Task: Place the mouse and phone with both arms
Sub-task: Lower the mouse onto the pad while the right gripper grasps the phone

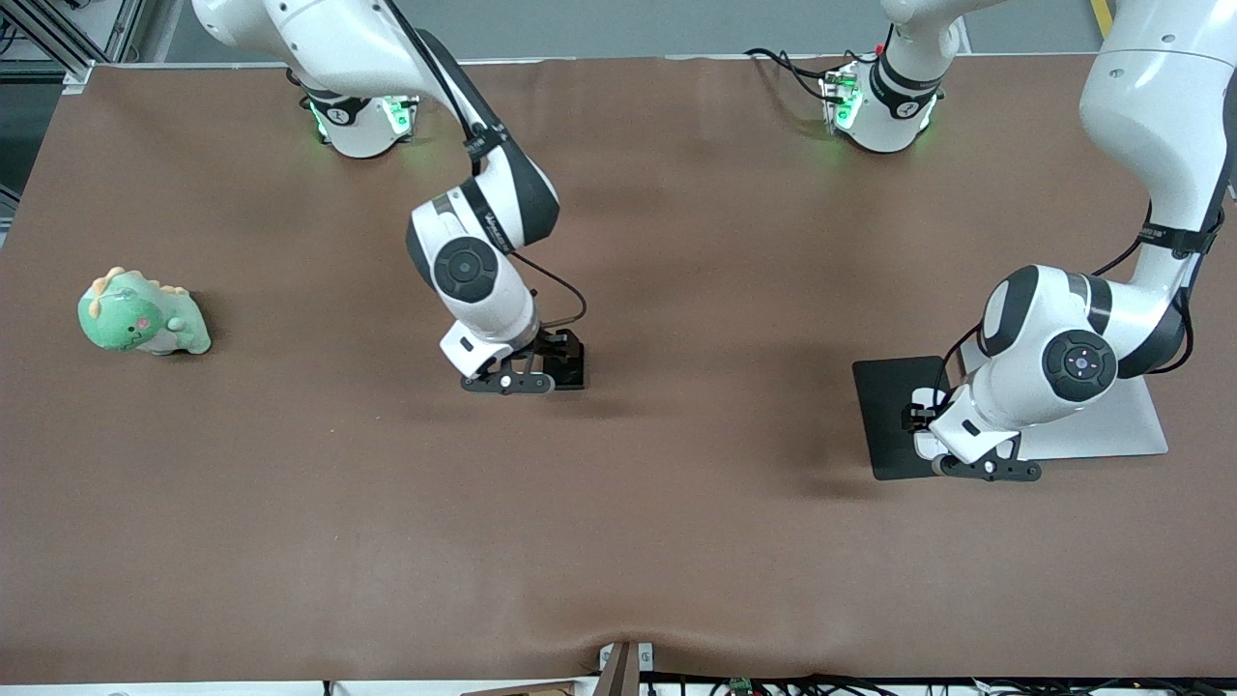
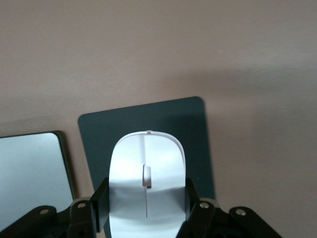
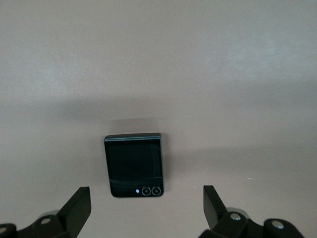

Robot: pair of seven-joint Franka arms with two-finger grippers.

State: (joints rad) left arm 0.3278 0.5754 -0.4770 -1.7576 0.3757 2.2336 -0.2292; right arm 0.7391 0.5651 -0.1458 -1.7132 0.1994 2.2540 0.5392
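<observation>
My right gripper picks up the phone by its side edges next and leaves the black phone's glossy side (image 3: 133,161) free while I place it.
The white mouse (image 2: 147,173) sits between the fingers of my left gripper (image 2: 147,201), which is shut on its sides, low over the dark grey pad (image 2: 190,129). In the front view the left gripper (image 1: 923,422) is over the pad (image 1: 884,416), and only a bit of the mouse (image 1: 926,397) shows. The black phone (image 3: 133,164) lies flat on the brown table with its lenses toward my right gripper (image 3: 146,208), which is open, low over it and empty. In the front view the right gripper (image 1: 553,360) covers most of the phone (image 1: 573,369) near the table's middle.
A flat silver slab (image 1: 1111,425) lies beside the pad toward the left arm's end; it also shows in the left wrist view (image 2: 29,168). A green dinosaur plush (image 1: 143,314) sits toward the right arm's end of the table.
</observation>
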